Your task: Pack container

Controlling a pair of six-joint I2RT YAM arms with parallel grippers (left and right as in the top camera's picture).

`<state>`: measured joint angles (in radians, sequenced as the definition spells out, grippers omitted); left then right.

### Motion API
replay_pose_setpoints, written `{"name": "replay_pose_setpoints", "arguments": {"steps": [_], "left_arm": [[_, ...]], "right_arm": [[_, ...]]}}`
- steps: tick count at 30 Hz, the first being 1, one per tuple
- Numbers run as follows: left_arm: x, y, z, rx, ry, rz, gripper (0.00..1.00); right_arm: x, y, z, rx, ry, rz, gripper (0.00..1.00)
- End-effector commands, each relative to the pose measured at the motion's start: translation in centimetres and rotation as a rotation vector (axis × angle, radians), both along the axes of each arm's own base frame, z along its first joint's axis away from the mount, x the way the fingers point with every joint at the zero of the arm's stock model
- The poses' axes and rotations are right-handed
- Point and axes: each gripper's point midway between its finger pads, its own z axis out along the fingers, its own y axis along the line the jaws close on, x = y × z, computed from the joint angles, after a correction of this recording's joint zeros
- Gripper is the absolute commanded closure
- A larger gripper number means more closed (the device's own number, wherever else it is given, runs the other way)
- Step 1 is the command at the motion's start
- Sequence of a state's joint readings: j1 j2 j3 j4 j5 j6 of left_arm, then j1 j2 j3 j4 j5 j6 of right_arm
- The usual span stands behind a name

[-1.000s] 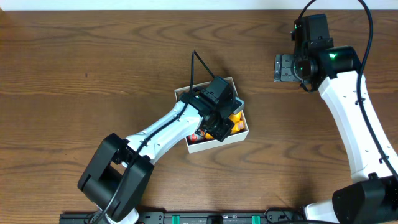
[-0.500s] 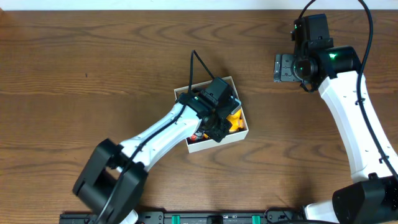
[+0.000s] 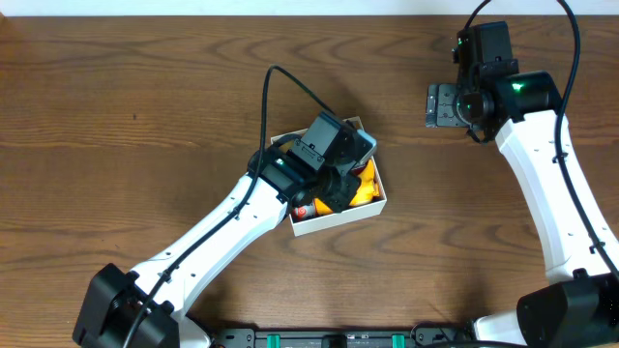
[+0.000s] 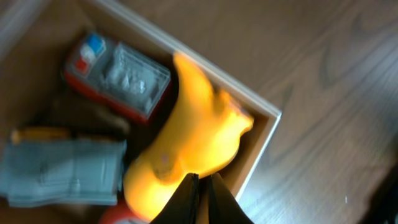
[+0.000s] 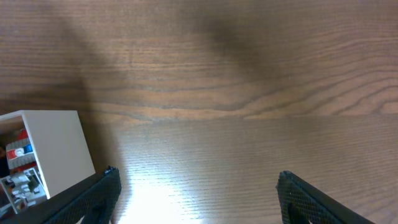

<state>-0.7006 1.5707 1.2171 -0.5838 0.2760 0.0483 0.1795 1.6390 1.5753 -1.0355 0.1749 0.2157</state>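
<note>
The yellow toy [image 3: 366, 190] would stay in the container [image 3: 338, 221] if the robot lifted its left gripper now, because the gripper's shut fingers are above the toy.
The container [image 3: 338, 221], a small white-walled box with a brown inside, stands mid-table. It holds a yellow toy [image 3: 366, 190], a red-and-grey toy and a grey-blue toy. In the left wrist view the yellow toy [image 4: 193, 137] lies against the container's wall [image 4: 264, 140], with the red-and-grey toy [image 4: 118, 78] and the grey-blue toy [image 4: 62, 171] beside it. My left gripper [image 4: 201, 180] is shut and empty just above the yellow toy; from overhead it [image 3: 334, 198] hangs over the box. My right gripper [image 5: 196, 186] is open and empty over bare wood, to the right of the container [image 5: 59, 149].
The table is dark brown wood. My right arm [image 3: 537, 145] runs along the right side, with its gripper [image 3: 440, 104] at the far right. My left arm [image 3: 213, 242] crosses the table from the front left to the box.
My left arm has swung and lifted its wrist a little up and left over the box. The yellow toy shows more. The right arm has not moved.
</note>
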Motion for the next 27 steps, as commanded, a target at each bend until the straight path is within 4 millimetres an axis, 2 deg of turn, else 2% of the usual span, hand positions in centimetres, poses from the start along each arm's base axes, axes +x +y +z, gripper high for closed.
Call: {"name": "replay_pose_setpoints", "arguments": {"steps": [1, 4, 7, 19, 27], "left_arm": [[0.9, -0.2, 0.4, -0.014, -0.036, 0.013, 0.90], [1.2, -0.5, 0.3, -0.022, -0.045, 0.013, 0.91], [1.3, -0.6, -0.9, -0.003, -0.022, 0.013, 0.90], [-0.1, -0.9, -8.7, 0.090, 0.192, -0.004, 0.91], [-1.6, 0.3, -12.2, 0.176, 0.296, -0.001, 0.92]], "right_arm": [[0.0, -0.1, -0.3, -0.004, 0.010, 0.001, 0.16], [0.0, -0.1, -0.3, -0.004, 0.010, 0.001, 0.17], [0.0, -0.1, -0.3, -0.004, 0.010, 0.001, 0.16], [0.0, -0.1, -0.3, -0.004, 0.010, 0.000, 0.17], [0.0, -0.1, -0.3, -0.004, 0.010, 0.000, 0.17]]}}
